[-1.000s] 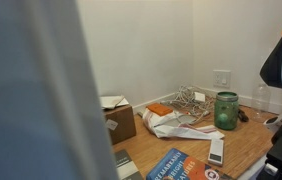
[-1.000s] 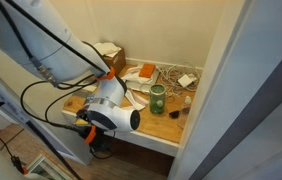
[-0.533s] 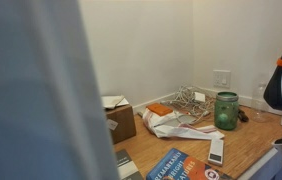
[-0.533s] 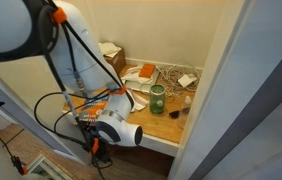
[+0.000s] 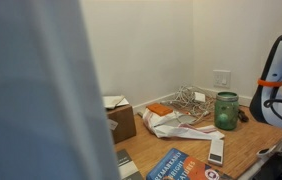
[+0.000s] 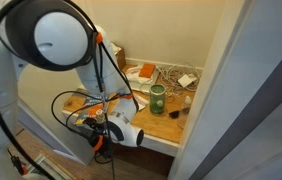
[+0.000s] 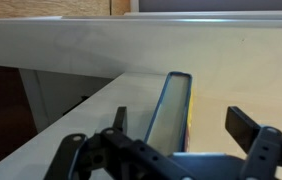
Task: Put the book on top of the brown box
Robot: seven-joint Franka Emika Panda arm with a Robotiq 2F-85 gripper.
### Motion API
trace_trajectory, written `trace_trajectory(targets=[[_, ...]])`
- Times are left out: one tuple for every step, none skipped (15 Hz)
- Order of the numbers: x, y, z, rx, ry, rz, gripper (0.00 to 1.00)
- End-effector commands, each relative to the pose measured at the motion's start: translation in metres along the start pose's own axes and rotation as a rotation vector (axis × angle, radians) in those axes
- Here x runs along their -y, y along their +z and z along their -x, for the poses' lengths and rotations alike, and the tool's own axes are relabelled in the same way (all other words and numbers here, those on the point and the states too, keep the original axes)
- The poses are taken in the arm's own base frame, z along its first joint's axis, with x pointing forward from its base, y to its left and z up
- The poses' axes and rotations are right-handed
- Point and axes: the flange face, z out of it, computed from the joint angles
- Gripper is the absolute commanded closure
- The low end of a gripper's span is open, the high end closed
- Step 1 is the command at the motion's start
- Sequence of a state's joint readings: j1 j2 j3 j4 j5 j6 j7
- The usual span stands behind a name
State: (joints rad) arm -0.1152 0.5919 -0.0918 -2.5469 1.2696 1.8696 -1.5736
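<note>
The book's thin bottom edge is still out of reach of my gripper's open fingers, so they would miss the edge if they closed now. My gripper should move about 3 cm outward first, then close on it.
The book (image 5: 176, 165) lies flat at the table's front edge, blue with orange-red pictures and white lettering. In the wrist view I see it edge-on (image 7: 171, 105), its thin bottom edge running away from me. My gripper (image 7: 181, 125) is open, level with the table edge, with the book's bottom edge still ahead of its fingers and not closed on it. The brown box (image 5: 119, 118) stands upright by the wall with white paper at its top, and also shows in an exterior view (image 6: 109, 55). My arm partly hides the book there.
A green glass jar (image 5: 226, 110) stands at the back. A white remote (image 5: 216, 150) lies beside the book, and a dark grey flat item (image 5: 126, 163) on its other side. Crumpled white cloth (image 5: 176, 124), a small orange item (image 5: 160, 109) and cables (image 5: 191, 98) lie mid-table.
My arm has swung and dropped toward the table's front edge, its links shifting in both exterior views. The book and the box have not moved.
</note>
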Motion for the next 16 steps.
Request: trace_trajectory(targets=[[-0.021, 0.015, -0.014, -0.059, 0.023, -0.059, 0.00], [-0.025, 0.019, -0.016, -0.073, 0.022, -0.074, 0.00], [-0.029, 0.023, -0.019, -0.089, 0.022, -0.087, 0.00], [-0.031, 0.026, -0.022, -0.099, 0.018, -0.105, 0.00], [-0.035, 0.029, -0.024, -0.109, 0.017, -0.124, 0.00], [-0.035, 0.029, -0.022, -0.117, 0.006, -0.147, 0.00], [-0.036, 0.030, -0.022, -0.123, -0.001, -0.159, 0.00], [-0.036, 0.031, -0.020, -0.132, -0.007, -0.180, 0.00], [-0.036, 0.030, -0.018, -0.142, -0.014, -0.196, 0.00], [-0.037, 0.030, -0.018, -0.146, -0.021, -0.212, 0.00], [-0.037, 0.030, -0.016, -0.156, -0.027, -0.233, 0.00], [-0.038, 0.029, -0.015, -0.164, -0.029, -0.245, 0.00], [-0.039, 0.029, -0.013, -0.174, -0.031, -0.259, 0.00], [-0.040, 0.028, -0.012, -0.183, -0.021, -0.270, 0.00], [-0.041, 0.028, -0.011, -0.198, -0.010, -0.287, 0.00], [-0.041, 0.029, -0.010, -0.203, 0.000, -0.291, 0.00]])
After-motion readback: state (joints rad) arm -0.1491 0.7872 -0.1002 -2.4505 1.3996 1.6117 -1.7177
